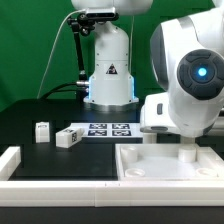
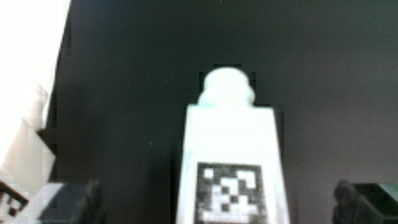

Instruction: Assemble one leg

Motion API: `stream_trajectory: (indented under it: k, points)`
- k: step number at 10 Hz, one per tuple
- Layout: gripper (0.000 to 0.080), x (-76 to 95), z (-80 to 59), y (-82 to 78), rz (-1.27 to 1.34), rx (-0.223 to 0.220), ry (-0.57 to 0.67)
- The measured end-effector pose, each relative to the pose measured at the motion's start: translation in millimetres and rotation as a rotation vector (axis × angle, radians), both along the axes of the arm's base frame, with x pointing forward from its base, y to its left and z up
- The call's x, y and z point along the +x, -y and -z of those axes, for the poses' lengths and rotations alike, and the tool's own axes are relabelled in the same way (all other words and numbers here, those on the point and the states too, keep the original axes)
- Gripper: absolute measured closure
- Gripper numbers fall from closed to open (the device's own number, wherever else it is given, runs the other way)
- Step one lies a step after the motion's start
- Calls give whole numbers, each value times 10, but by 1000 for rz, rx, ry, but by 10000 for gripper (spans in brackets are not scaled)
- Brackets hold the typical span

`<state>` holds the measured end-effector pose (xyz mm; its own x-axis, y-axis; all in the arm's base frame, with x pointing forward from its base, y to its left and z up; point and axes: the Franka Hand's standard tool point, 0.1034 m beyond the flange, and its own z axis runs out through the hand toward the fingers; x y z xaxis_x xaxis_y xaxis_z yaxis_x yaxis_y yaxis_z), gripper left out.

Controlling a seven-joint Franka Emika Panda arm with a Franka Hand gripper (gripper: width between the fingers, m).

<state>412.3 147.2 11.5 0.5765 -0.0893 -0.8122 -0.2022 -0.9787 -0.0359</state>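
Note:
My gripper is ready to close and would hold the tagged white leg (image 2: 231, 182): my fingers are on either side of the leg in the wrist view.
In the wrist view a white leg (image 2: 231, 140) with a black-and-white tag lies lengthwise between my fingers, its rounded tip pointing away. My gripper (image 2: 222, 205) is open: the dark fingertips (image 2: 68, 203) stand wide on either side of the leg, with gaps to it. In the exterior view the arm's wrist (image 1: 192, 90) hangs over the large white panel (image 1: 150, 168) at the exterior view's right and hides the gripper. Two more legs (image 1: 42, 131) (image 1: 67, 137) lie on the black table at the exterior view's left.
The marker board (image 1: 108, 129) lies at mid table beside the two loose legs. A white raised border (image 1: 12, 160) runs along the front left. The robot's base (image 1: 108, 70) stands at the back.

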Motion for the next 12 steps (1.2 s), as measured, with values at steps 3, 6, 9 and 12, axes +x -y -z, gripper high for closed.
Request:
stream_trajectory:
  k: [3, 6, 9, 12]
  points:
    - [150, -30, 25, -10, -2, -1, -4]
    - [378, -17, 31, -20, -2, 0, 3]
    - [511, -17, 31, -20, -2, 0, 3]
    - [511, -17, 31, -20, -2, 0, 3]
